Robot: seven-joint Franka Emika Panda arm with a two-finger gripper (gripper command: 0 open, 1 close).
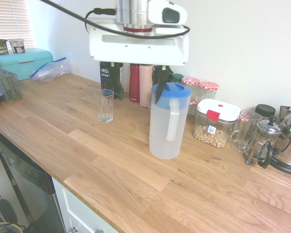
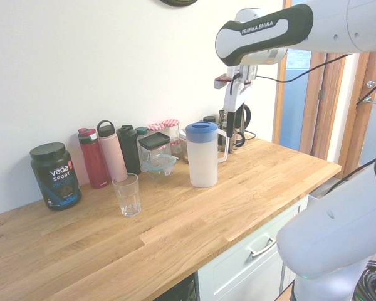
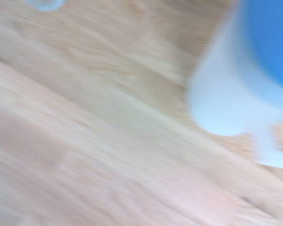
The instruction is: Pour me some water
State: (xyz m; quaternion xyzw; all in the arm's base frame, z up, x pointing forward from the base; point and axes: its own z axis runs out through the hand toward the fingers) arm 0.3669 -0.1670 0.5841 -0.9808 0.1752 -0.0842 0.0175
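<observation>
My gripper is to grab the pitcher by its slim side handle [image 2: 225, 145] next, because the pitcher's body [image 2: 202, 162] is broad and round. Then it can pour.
A translucent white pitcher [image 1: 168, 127] with a blue lid [image 1: 170, 91] stands upright on the wooden counter [image 1: 111, 170], its handle [image 1: 172, 120] facing the front. An empty clear glass [image 1: 105, 106] stands apart to its left. My gripper [image 1: 138, 90] hangs open just above lid height, one dark finger [image 1: 160, 85] in front of the lid's rim, holding nothing. From the other side, my gripper [image 2: 229, 128] sits off the handle side of the pitcher [image 2: 202, 160], and the glass [image 2: 127, 195] is nearer the front. The blurred wrist view shows the pitcher [image 3: 226, 94] and counter.
Along the wall stand a dark Vega tub [image 2: 55, 175], red and pink bottles [image 2: 103, 158], checked-lid jars [image 1: 200, 90], a cereal box [image 1: 214, 122], a mug, a French press [image 1: 262, 141] and a kettle. A teal bread bin [image 1: 24, 62] and a crate sit far left.
</observation>
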